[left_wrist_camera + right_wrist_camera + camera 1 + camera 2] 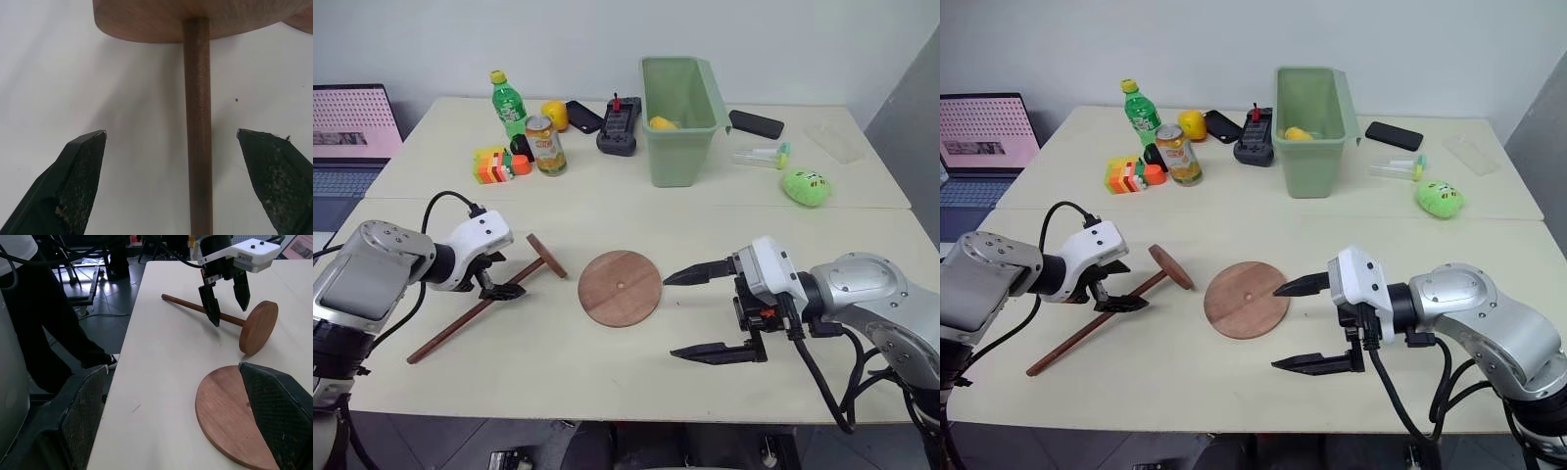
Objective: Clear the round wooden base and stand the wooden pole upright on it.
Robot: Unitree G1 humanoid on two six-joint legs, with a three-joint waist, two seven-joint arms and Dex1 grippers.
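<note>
The wooden pole (475,315) runs between my fingers, so it is now time for my left gripper to close on the pole.
The round wooden base (620,287) lies flat mid-table with a small centre hole and nothing on top. To its left the wooden pole (475,315) lies on the table, its flat head (546,257) tipped on edge near the base. My left gripper (502,290) is open and points down over the rod a little below the head. In the left wrist view the pole (198,122) runs between the two fingers (80,176), off centre, with table showing on both sides. My right gripper (671,315) hangs open just right of the base, level and pointing left, holding nothing.
At the back of the table stand a green bin (677,117), a green bottle (509,103), a can (545,144), coloured blocks (491,164), a black device (619,125), a phone (756,123) and a green toy (807,186). A laptop (352,137) sits far left. A person's legs (49,333) stand beside the table.
</note>
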